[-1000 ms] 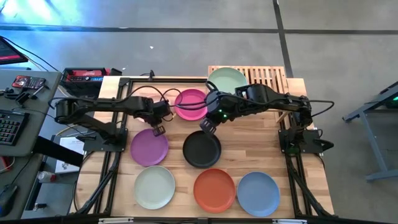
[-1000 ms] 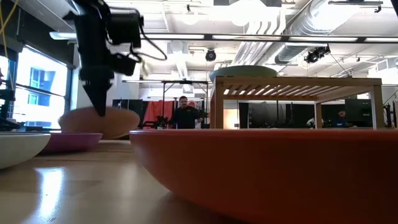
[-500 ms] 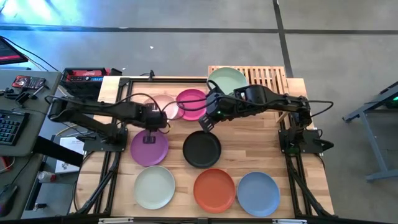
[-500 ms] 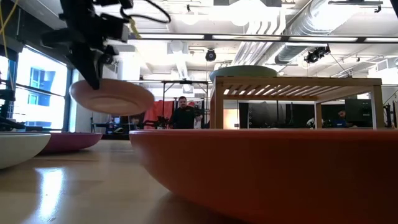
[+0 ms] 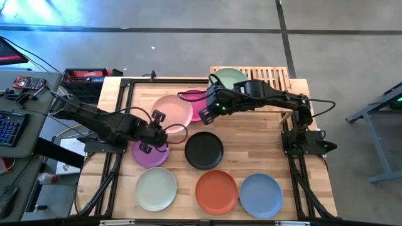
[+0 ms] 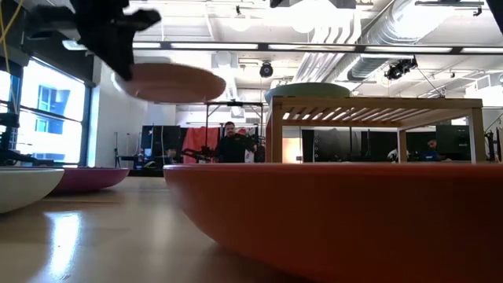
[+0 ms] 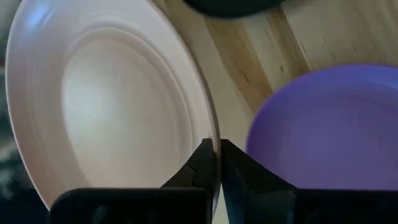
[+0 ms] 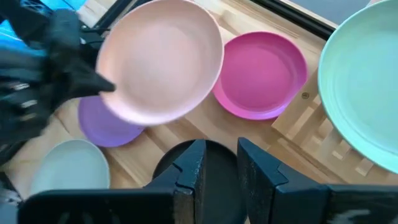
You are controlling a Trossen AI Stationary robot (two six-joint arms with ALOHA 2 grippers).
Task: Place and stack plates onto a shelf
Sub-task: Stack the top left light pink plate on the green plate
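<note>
The pale pink plate should stay in my closed left gripper until my right gripper pinches it, because my right gripper's fingers are short of its rim (image 5: 191, 115). I should raise my left gripper about 6 cm first, and only then open it to let go of the plate.
My left gripper (image 5: 162, 129) is shut on the pale pink plate (image 5: 172, 109), which hangs in the air above the table in the low view (image 6: 169, 82). The plate overlaps the magenta plate (image 5: 200, 104) seen from above. My right gripper (image 5: 210, 108) hovers open beside the magenta plate, above the black plate (image 5: 203, 150). The sage green plate (image 5: 230, 78) lies flat on the bamboo shelf (image 5: 270, 78). Purple (image 5: 148, 154), off-white (image 5: 156, 189), orange-red (image 5: 217, 191) and blue (image 5: 260, 195) plates rest flat on the table. My left gripper pinches the pale pink plate's rim (image 7: 210, 134) between its two fingers, one on the upper face and one underneath. The fingers come in slanting steeply down from the table's left-near side. The plate is lifted clear of the table and sits nearly level.
The shelf stands at the table's far right corner with bare slats (image 5: 271, 75) beside the green plate. The purple plate (image 7: 329, 130) lies right below my left gripper. A person (image 6: 232, 145) stands in the room beyond the table.
My left gripper has risen and moved toward the table's near edge, carrying the pale pink plate up off the table until it hangs high and partly over the magenta plate. My right gripper has drawn back a little toward the far edge.
</note>
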